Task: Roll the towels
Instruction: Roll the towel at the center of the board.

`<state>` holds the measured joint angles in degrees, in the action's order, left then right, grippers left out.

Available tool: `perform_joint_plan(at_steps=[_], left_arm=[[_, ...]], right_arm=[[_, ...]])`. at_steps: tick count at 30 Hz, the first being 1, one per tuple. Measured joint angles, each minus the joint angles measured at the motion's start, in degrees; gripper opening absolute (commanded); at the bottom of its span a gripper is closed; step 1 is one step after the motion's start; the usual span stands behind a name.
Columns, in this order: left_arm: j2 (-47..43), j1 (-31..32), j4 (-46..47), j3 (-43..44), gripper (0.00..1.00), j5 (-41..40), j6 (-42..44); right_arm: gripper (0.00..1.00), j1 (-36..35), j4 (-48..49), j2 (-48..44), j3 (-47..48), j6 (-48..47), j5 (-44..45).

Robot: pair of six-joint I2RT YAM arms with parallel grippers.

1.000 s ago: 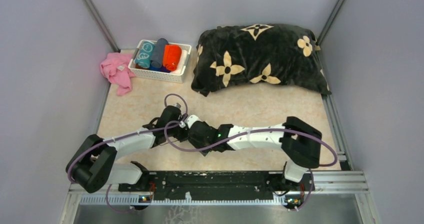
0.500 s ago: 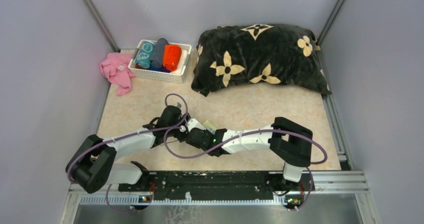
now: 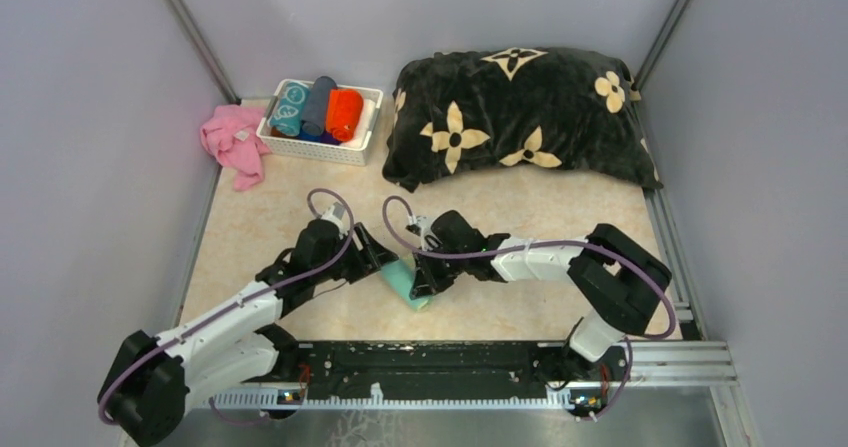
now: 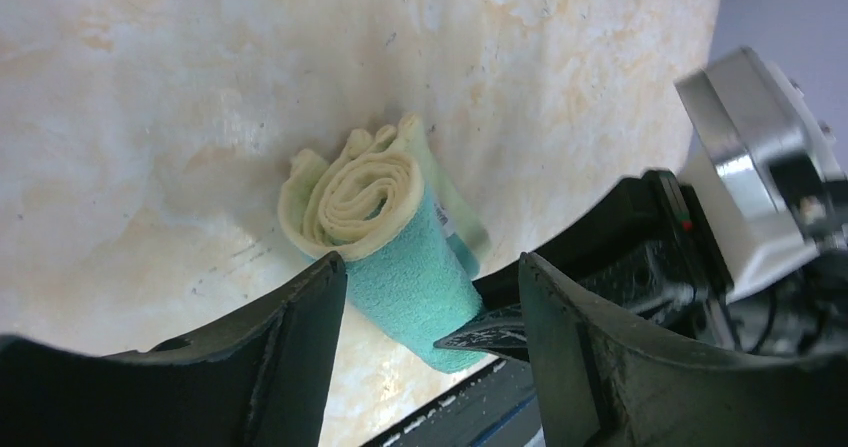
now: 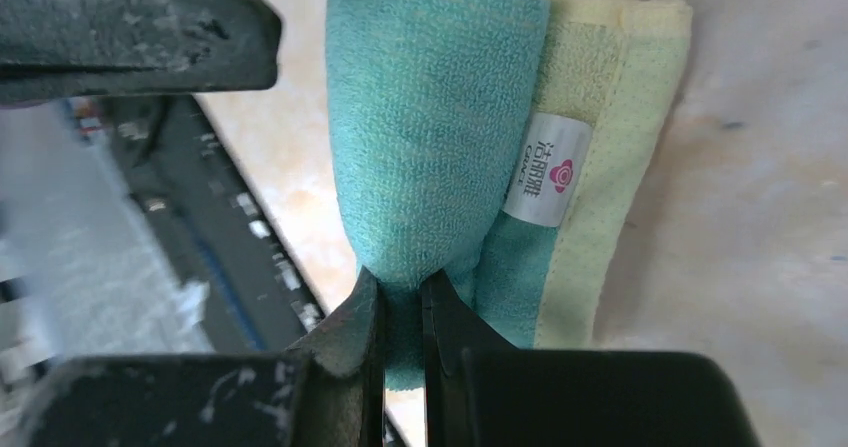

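The rolled towel needs to go in the basket. My left gripper will next grab its teal body behind the spiral end (image 3: 396, 272) (image 4: 403, 272), so its layers stay rolled.
One rolled towel (image 3: 408, 283), teal outside with pale yellow layers, lies on the table near the front middle. In the left wrist view this towel (image 4: 385, 232) shows its spiral end between my open left gripper (image 4: 432, 267); the fingers (image 4: 300, 347) stand either side without squeezing it. My left gripper (image 3: 374, 258) sits just left of the roll from above. My right gripper (image 5: 402, 302) is shut on the teal end of the towel (image 5: 440, 117), beside its white label (image 5: 545, 167); it (image 3: 424, 279) reaches in from the right. More rolled towels, teal (image 3: 290, 107) and orange-red (image 3: 345, 113), sit in the basket.
A white basket (image 3: 318, 149) stands at the back left, with a crumpled pink cloth (image 3: 234, 144) to its left. A big black cushion with cream flowers (image 3: 515, 117) fills the back right. Grey walls close both sides; a metal rail (image 3: 430, 372) runs along the front.
My right gripper has shut on the towel's end and its arm has swung back. My left gripper has widened and drawn left, uncovering the roll between the two.
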<state>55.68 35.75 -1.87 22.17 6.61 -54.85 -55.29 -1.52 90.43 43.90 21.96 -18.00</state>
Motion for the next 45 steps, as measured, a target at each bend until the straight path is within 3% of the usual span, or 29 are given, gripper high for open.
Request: perform_joint_plan(at_steps=[4, 10, 18, 24, 33, 37, 42, 45], left_arm=[[-3.65, 0.00, 0.74, -3.17, 0.70, 1.95, -1.53], [-2.34, 0.00, 3.02, -7.72, 0.69, 6.75, -5.51], [-1.38, 0.00, 8.15, -11.15, 0.70, 10.16, -9.81], [4.96, 0.33, 14.73, -11.56, 0.68, 12.79, -12.04], [11.47, 2.86, 22.14, -12.04, 0.68, 13.81, -13.81], [15.52, 4.20, 27.15, -12.02, 0.59, 13.79, -14.53], [18.80, 4.39, 27.47, -10.60, 0.47, 13.40, -14.93], [19.15, 4.66, 24.35, -8.87, 0.42, 12.02, -14.58]], right_arm=[[0.00, 5.22, 8.79, 2.01, -3.74, 6.95, -14.53], [0.00, 10.67, 25.83, 9.55, -9.14, 19.30, -28.06], [0.00, 12.50, 44.87, 17.05, -13.53, 32.20, -35.08], [0.00, 13.84, 59.67, 23.02, -16.61, 41.66, -37.46], [0.01, 14.08, 66.51, 26.71, -16.87, 46.34, -38.10], [0.02, 14.49, 71.54, 29.53, -16.87, 49.27, -39.06], [0.20, 14.80, 73.61, 29.92, -17.40, 50.31, -38.86], [0.30, 14.91, 67.89, 26.38, -17.70, 48.02, -37.40]])
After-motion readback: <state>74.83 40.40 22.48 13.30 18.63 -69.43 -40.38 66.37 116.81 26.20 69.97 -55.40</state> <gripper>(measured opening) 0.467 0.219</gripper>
